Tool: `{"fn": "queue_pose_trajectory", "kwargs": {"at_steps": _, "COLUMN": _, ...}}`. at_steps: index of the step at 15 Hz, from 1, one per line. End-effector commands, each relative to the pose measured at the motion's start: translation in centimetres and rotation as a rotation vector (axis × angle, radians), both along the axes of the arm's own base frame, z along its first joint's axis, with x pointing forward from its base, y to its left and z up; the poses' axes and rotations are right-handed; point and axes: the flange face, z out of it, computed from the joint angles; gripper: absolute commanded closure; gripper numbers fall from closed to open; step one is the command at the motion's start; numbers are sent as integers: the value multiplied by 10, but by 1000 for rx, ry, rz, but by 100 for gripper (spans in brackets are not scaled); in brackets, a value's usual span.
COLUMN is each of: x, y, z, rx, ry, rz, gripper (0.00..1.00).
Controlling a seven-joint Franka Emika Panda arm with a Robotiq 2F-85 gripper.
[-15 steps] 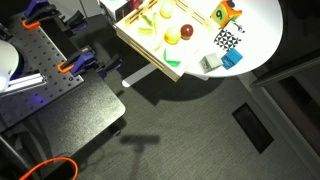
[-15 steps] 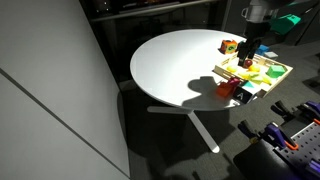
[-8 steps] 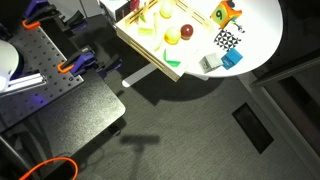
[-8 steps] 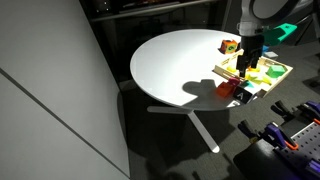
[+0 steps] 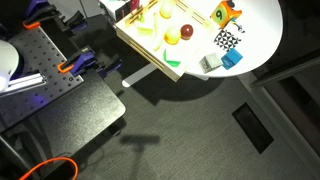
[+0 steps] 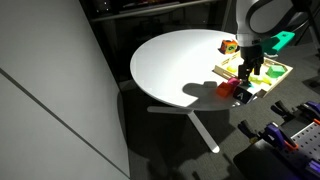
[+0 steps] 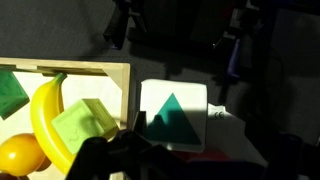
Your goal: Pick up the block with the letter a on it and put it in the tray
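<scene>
The white block lies in the gap with its whole top uncovered below the robot's fingers, so the gripper needs to go lower before it closes on the block.
The light-wood tray holds toy fruit at the table's edge; its corner also shows in the wrist view, and it appears in an exterior view. A white block with a green triangle lies just outside that corner. My gripper hangs open above this block, with dark fingers on either side. In an exterior view the gripper is low over the tray's near end. An orange block with a green mark stands further back; I cannot read any letter on it.
A checkered block, a blue block and a pale block lie on the round white table. A red block sits by the tray. A banana, a green block and a lemon lie in the tray.
The arm has come down and shifted toward the tray's near end and the blocks beside it. The blocks and tray have not moved.
</scene>
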Motion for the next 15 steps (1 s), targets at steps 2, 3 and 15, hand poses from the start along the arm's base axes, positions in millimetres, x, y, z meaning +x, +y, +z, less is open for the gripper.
{"fn": "queue_pose_trajectory", "kwargs": {"at_steps": 2, "x": -2, "y": 2, "z": -18, "rx": -49, "ry": -20, "rz": 23, "gripper": 0}}
{"fn": "queue_pose_trajectory", "kwargs": {"at_steps": 3, "x": -2, "y": 3, "z": -22, "rx": -52, "ry": -27, "rz": 29, "gripper": 0}}
{"fn": "queue_pose_trajectory", "kwargs": {"at_steps": 15, "x": 0, "y": 4, "z": -56, "rx": -40, "ry": -64, "rz": 40, "gripper": 25}}
